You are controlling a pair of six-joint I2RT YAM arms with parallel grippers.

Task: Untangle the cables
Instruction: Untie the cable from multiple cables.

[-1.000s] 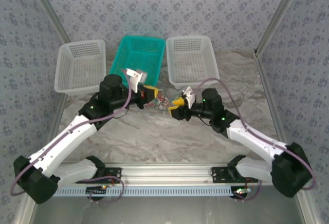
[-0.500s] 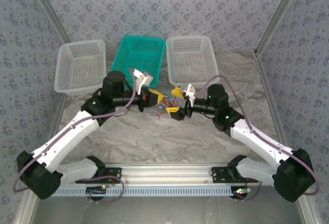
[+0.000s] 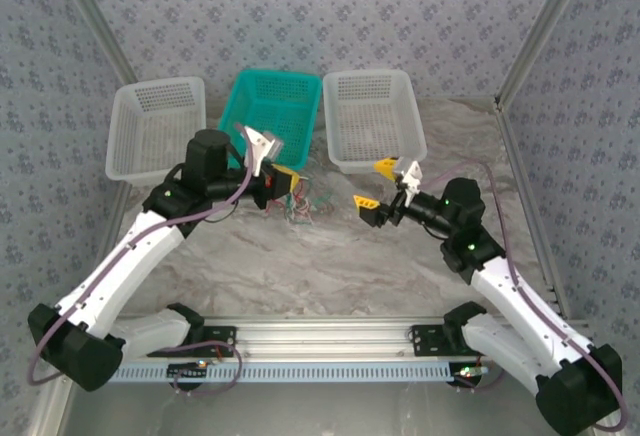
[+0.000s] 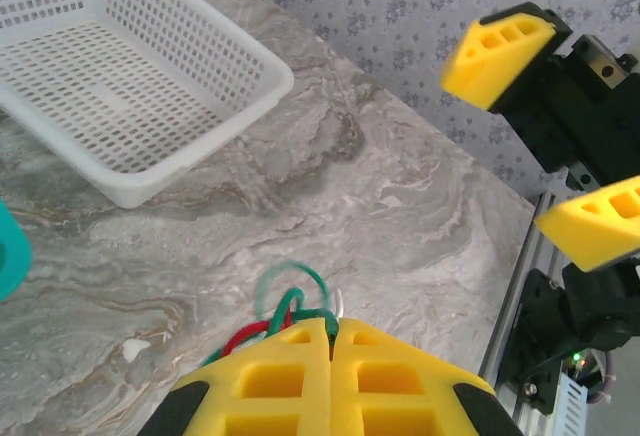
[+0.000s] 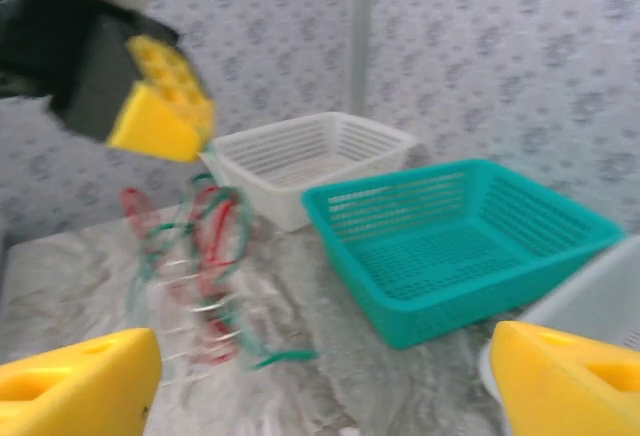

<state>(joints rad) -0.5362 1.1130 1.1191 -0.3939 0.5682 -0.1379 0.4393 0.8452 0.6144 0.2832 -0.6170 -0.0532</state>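
Note:
My right gripper grabs the green and red wires of the dangling cables beside the left gripper next, to untangle the pale wire.
The cables [image 3: 300, 206], a small clump of green, red and pale wires, dangle from my left gripper [image 3: 283, 184], which is shut on them well above the marble table. In the left wrist view green and red loops of the cables [image 4: 283, 308] poke out in front of the closed yellow fingertips [image 4: 300, 341]. My right gripper [image 3: 375, 184] stands open to the right of the clump, clear of it, with nothing between its fingers. The right wrist view shows the blurred cables [image 5: 200, 246] hanging under the left gripper [image 5: 160, 106], well ahead of my open right gripper [image 5: 320, 386].
Three baskets line the back of the table: a white basket [image 3: 155, 126] on the left, a teal basket [image 3: 270, 106] in the middle, a white basket [image 3: 370, 116] on the right. Patterned walls close in the sides. An aluminium rail [image 3: 320, 336] runs along the near edge.
My right gripper has opened, let go of the clump and drawn back to the right. The left gripper has pulled slightly left with the cables, which now swing.

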